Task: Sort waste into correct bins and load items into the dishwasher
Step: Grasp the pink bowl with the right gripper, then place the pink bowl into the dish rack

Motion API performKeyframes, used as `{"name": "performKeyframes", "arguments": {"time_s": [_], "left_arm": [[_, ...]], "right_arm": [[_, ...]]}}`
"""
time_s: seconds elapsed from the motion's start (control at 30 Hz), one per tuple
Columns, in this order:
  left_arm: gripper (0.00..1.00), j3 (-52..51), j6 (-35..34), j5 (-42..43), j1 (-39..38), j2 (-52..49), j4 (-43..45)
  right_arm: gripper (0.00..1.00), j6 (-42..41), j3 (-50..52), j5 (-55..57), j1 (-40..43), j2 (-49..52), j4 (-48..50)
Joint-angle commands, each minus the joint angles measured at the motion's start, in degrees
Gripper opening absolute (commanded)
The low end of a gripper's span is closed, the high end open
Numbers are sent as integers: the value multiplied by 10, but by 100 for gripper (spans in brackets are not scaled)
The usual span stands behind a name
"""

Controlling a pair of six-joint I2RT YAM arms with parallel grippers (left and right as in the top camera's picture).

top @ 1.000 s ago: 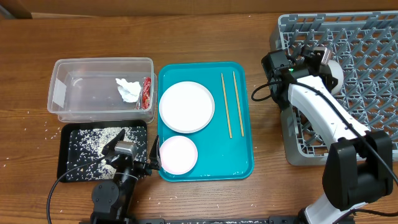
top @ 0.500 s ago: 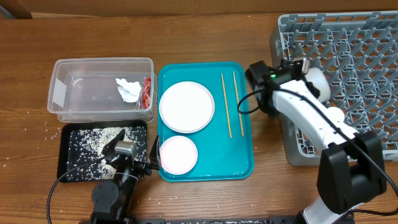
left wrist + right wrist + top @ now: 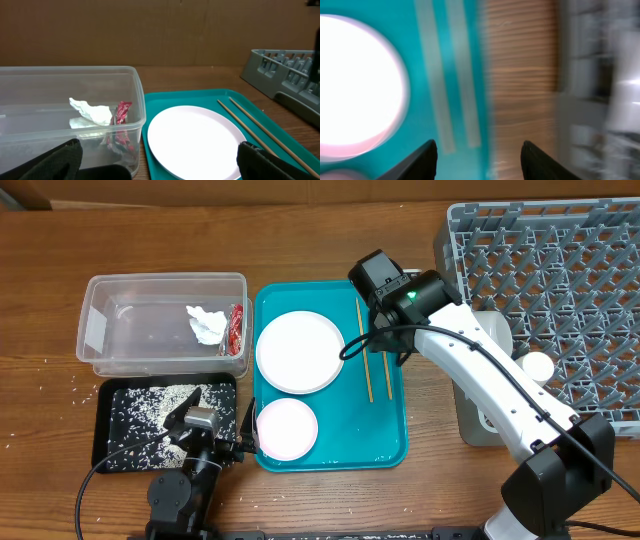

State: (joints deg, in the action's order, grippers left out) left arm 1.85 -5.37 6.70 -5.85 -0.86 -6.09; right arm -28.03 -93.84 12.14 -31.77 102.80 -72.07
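Note:
My right gripper is to grab the small pink bowl next by its rim on the chopsticks' side [image 3: 315, 427], so the bowl's body stays free to load into the dishwasher rack [image 3: 580, 280].
My right gripper [image 3: 477, 160] hangs open and empty over the right side of the teal tray, above the two chopsticks [image 3: 372, 345]; it shows in the overhead view as the right gripper [image 3: 390, 310]. On that tray lie the white plate [image 3: 300, 351] and a small pink bowl [image 3: 287, 427]. A white cup [image 3: 537, 365] rests in the grey dishwasher rack [image 3: 580, 280]. My left gripper [image 3: 160, 170] stands wide open and empty near the black tray [image 3: 120, 395], which holds rice grains [image 3: 150, 405]. The clear tub [image 3: 110, 320] contains the tissue [image 3: 207, 325] and red wrapper [image 3: 236, 328].
The teal tray [image 3: 380, 430] lies between the bins and the rack. Stray rice grains [image 3: 75, 385] dot the wood left of the black tray. My right arm [image 3: 480, 370] stretches across the rack's left edge.
My right arm swung left from the rack to above the chopsticks, and its jaws went from shut to open. The left arm stayed still.

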Motion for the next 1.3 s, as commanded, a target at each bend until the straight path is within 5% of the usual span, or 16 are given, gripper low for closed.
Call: {"name": "performKeyframes", "arguments": {"time_s": [0.0, 0.13, 0.4, 0.63, 0.73, 0.87, 1.27], "left_arm": [[100, -6, 11, 4, 7, 6, 2], [100, -6, 11, 4, 7, 6, 2], [100, -6, 11, 4, 7, 6, 2], [100, -6, 11, 4, 7, 6, 2], [100, -6, 11, 4, 7, 6, 2], [100, -6, 11, 4, 7, 6, 2], [100, -6, 11, 4, 7, 6, 2]], "right_arm": [[55, 64, 16, -283, -8, -3, 29], [55, 72, 91, -343, -70, 0, 87], [45, -83, 236, -238, -150, 2, 256], [30, -115, 263, -294, -156, 28, 283], [4, -128, 263, -293, -162, 38, 281], [4, -140, 251, -271, -151, 31, 256], [4, -69, 80, 271, -72, -124, 57]]}}
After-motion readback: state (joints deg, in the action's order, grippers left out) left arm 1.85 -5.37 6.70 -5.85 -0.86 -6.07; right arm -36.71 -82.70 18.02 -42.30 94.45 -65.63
